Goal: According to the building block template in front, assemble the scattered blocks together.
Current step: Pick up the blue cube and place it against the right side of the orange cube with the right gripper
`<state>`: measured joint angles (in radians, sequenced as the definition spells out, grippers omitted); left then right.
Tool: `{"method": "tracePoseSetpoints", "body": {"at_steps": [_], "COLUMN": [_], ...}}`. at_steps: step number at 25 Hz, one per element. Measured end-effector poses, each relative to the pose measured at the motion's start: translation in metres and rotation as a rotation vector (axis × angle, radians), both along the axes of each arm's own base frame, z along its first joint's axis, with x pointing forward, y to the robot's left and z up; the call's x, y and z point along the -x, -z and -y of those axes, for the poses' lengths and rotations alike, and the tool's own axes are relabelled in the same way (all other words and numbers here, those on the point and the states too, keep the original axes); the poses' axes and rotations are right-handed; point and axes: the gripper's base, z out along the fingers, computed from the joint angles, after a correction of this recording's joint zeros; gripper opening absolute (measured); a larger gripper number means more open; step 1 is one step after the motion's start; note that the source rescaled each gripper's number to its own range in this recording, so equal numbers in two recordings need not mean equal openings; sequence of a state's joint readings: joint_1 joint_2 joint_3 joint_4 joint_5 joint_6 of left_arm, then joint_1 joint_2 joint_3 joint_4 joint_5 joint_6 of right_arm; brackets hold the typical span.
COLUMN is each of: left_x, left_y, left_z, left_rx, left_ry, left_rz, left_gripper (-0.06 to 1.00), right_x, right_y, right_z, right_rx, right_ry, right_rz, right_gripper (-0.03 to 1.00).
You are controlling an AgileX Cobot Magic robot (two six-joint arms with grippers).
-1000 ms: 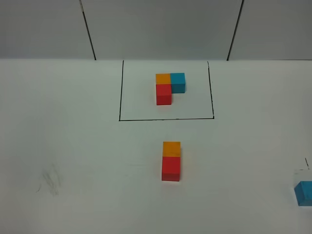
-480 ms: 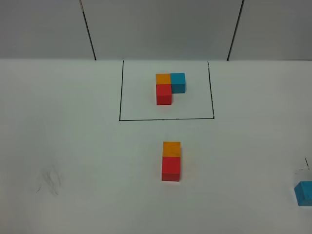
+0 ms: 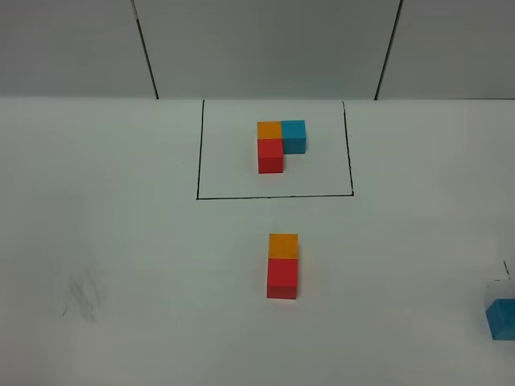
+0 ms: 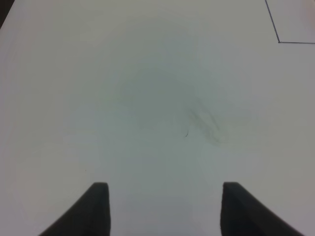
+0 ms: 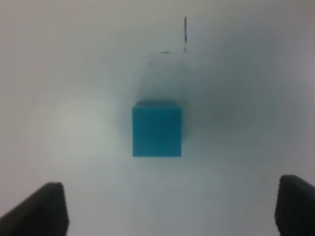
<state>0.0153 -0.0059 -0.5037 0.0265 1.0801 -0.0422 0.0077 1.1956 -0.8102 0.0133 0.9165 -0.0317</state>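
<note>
My right gripper grips the light blue block (image 3: pixel 502 318) by its opposite sides next, to set it beside the orange block (image 3: pixel 283 245).
The building block template (image 3: pixel 278 141) is an L of orange, light blue and red cubes inside a black drawn rectangle at the back middle. In front of it, the loose orange block (image 3: pixel 283 245) touches the loose red block (image 3: pixel 282 278), with the orange one behind the red one. The loose light blue block (image 3: pixel 502 318) lies alone at the right edge and also shows in the right wrist view (image 5: pixel 157 130). My right gripper (image 5: pixel 172 189) is open and hovers short of that block. My left gripper (image 4: pixel 165 191) is open and empty over bare table. Neither gripper shows in the exterior high view.
The white table (image 3: pixel 145 241) has a faint grey smudge (image 3: pixel 83 297) at the front left, also in the left wrist view (image 4: pixel 206 125). A short black corner mark (image 5: pixel 184 32) is drawn just beyond the blue block. Grey wall panels (image 3: pixel 265 48) stand behind the table.
</note>
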Motion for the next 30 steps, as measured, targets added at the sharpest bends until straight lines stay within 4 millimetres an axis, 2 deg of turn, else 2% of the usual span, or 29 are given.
{"method": "tracePoseSetpoints", "body": {"at_steps": [7,17,30], "left_x": [0.000,0.000,0.000], "left_y": [0.000,0.000,0.000], "left_z": [0.000,0.000,0.000], "left_rx": [0.000,0.000,0.000], "left_ry": [0.000,0.000,0.000], "left_rz": [0.000,0.000,0.000], "left_gripper": [0.57,0.57,0.57], "right_x": [-0.002,-0.023,-0.040], "right_y": [0.034,0.076,0.112], "right_z": [0.000,0.000,-0.001], "right_rx": [0.008,0.008,0.001], "right_ry": [-0.007,-0.004,0.025], "right_rz": [-0.006,-0.107,-0.152], "right_gripper": [0.85,0.85,0.85]}}
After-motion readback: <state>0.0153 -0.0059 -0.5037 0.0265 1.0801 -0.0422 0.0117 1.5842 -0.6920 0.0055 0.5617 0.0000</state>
